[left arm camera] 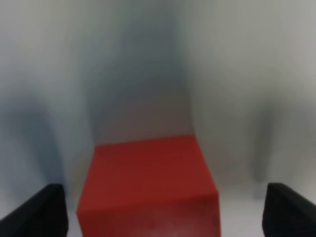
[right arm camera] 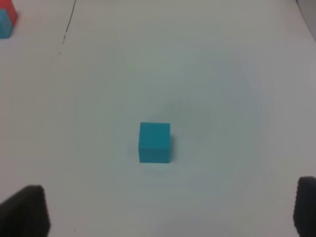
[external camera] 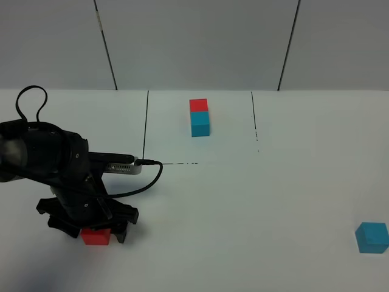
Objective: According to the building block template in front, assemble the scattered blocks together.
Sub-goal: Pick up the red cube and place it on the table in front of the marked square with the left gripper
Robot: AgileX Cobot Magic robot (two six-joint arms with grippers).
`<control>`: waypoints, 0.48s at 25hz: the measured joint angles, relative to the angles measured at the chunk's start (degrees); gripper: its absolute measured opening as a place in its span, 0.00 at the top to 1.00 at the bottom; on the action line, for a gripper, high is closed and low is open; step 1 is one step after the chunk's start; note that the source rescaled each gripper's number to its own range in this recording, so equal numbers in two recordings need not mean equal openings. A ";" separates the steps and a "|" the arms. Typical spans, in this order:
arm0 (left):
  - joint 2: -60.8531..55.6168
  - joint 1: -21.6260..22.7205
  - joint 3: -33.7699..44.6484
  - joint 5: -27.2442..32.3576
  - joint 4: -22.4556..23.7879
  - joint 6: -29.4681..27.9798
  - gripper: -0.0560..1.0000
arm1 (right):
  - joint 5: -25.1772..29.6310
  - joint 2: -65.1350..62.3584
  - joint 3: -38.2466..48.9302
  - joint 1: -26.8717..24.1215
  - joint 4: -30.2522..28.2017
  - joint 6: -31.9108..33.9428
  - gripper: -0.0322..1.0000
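Note:
I should next grab the loose red cube [external camera: 96, 236] by its opposite sides with my left gripper, so that it matches the building block template [external camera: 199, 115].
The building block template [external camera: 199, 115] is a red cube joined to a cyan cube inside a thin black-lined square at the back middle; it also shows in a corner of the right wrist view [right arm camera: 6, 22]. The loose red cube [external camera: 96, 236] sits at the front left. My left gripper [external camera: 97, 233] is lowered around it, fingers [left arm camera: 39, 215] on each side with gaps, closing; the cube [left arm camera: 148, 187] shows at the bottom middle of the left wrist view. The loose cyan cube [external camera: 372, 237] sits at the front right. My right gripper [right arm camera: 165, 212] is open above the table, short of the cyan cube [right arm camera: 154, 142]; it is not in the high view.
The white table [external camera: 255, 207] carries the black outline lines [external camera: 146, 125]. A black cable [external camera: 152, 176] loops off the left arm. A grey panelled wall [external camera: 194, 42] stands behind the table.

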 joint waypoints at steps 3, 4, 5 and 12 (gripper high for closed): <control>0.00 0.00 0.00 0.14 0.12 -1.08 0.45 | 0.00 0.00 0.00 0.00 0.00 0.00 0.00; 0.00 0.00 0.00 0.18 0.18 -1.61 0.53 | 0.00 0.00 0.00 0.00 0.00 0.00 0.00; 0.00 0.00 0.00 0.18 0.17 -2.03 0.65 | 0.00 0.00 0.00 0.00 0.00 0.00 0.00; 0.18 0.00 -1.12 4.00 2.67 -1.78 0.95 | 0.00 0.00 0.00 0.00 0.00 0.00 0.00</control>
